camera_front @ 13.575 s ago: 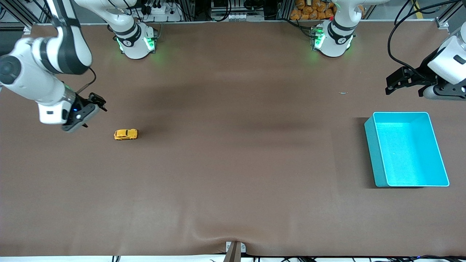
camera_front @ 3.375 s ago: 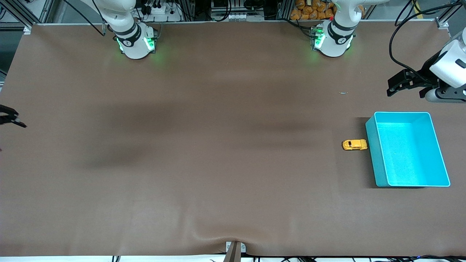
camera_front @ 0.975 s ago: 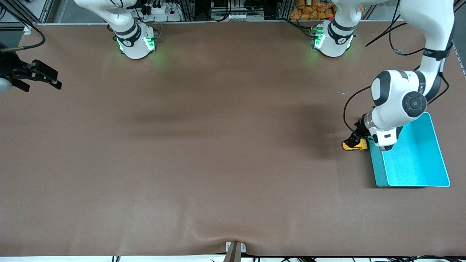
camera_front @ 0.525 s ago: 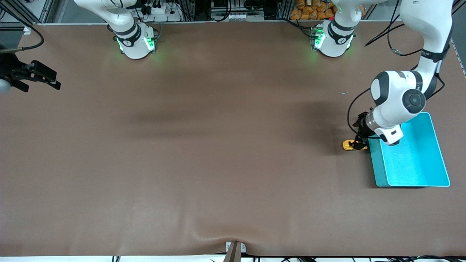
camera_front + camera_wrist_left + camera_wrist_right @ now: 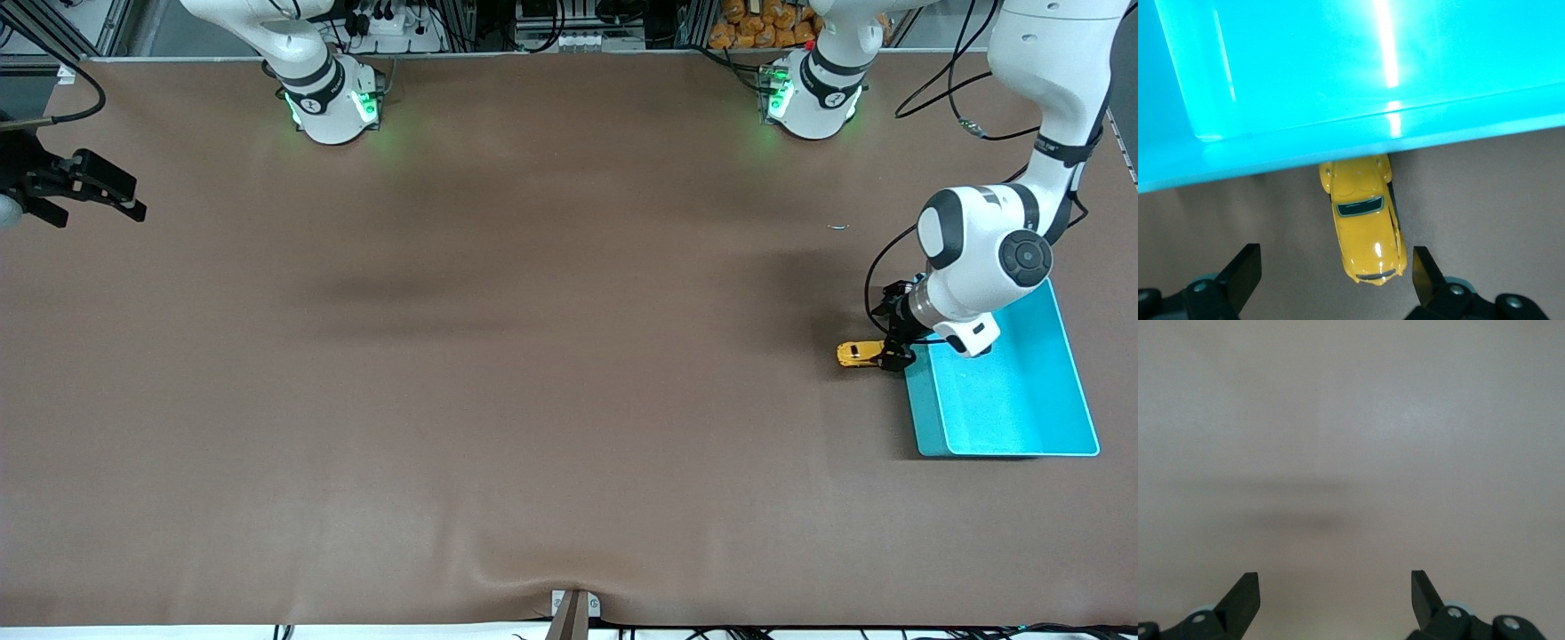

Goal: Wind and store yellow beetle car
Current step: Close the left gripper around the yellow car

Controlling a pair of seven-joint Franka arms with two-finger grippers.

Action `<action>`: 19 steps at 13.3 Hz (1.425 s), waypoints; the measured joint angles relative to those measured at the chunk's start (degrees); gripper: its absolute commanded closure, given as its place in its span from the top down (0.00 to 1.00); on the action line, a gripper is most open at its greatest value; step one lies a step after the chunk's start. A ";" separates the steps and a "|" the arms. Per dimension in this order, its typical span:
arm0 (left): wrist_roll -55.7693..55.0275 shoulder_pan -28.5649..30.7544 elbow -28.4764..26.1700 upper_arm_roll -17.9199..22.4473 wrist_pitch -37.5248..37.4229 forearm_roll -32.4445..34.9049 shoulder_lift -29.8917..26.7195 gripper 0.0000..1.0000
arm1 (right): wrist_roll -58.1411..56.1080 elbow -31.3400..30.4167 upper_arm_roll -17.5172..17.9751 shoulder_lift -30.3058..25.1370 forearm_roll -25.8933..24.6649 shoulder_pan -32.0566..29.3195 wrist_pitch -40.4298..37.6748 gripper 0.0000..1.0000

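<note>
My left gripper should lower about 4 cm before it closes on the yellow car's middle. Its fingers are still too high, so they would miss it if they closed now.
The yellow beetle car (image 5: 855, 353) stands on the table with one end against the outer wall of the turquoise bin (image 5: 1013, 404). In the left wrist view the car (image 5: 1365, 227) lies between my left gripper's (image 5: 1335, 273) open fingers, close to one fingertip (image 5: 1422, 268) and apart from both. In the front view my left gripper (image 5: 892, 352) is low over the car's bin end. My right gripper (image 5: 124, 197) is open and empty over the right arm's end of the table, where that arm waits.
The bin (image 5: 1338, 60) is empty inside and its wall stands right beside my left gripper. A tiny pale scrap (image 5: 838, 227) lies on the brown mat farther from the front camera than the bin. The right wrist view shows only bare mat (image 5: 1351, 453).
Over the last second my left gripper has shifted along the car toward the bin, uncovering more of the car. The car has stayed beside the bin. The right arm has barely moved.
</note>
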 measured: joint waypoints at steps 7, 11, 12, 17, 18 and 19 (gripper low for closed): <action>-0.12 0.01 -0.01 -0.01 5.46 0.00 3.61 1.00 | 0.02 0.04 -1.02 0.00 -0.02 -0.84 -0.30 1.00; -0.18 0.02 0.03 0.00 8.07 0.00 5.52 0.00 | 0.02 0.22 -1.06 0.00 -0.03 -0.90 -0.30 1.00; -0.18 0.02 0.09 0.00 8.30 0.00 5.60 0.00 | 0.02 0.23 -1.07 0.00 -0.03 -0.93 -0.30 1.00; -1.78 0.01 0.77 -0.04 8.77 0.00 5.46 0.00 | 0.03 0.25 -1.10 0.00 -0.03 -1.01 -0.53 1.00; -2.12 -0.04 1.08 -0.17 8.77 0.00 5.15 0.00 | 0.03 0.27 -1.10 0.00 -0.03 -1.01 -0.54 1.00; -2.13 -0.16 1.32 -0.43 8.71 0.00 4.61 0.00 | 0.03 0.34 -1.10 0.00 -0.03 -1.01 -0.54 1.00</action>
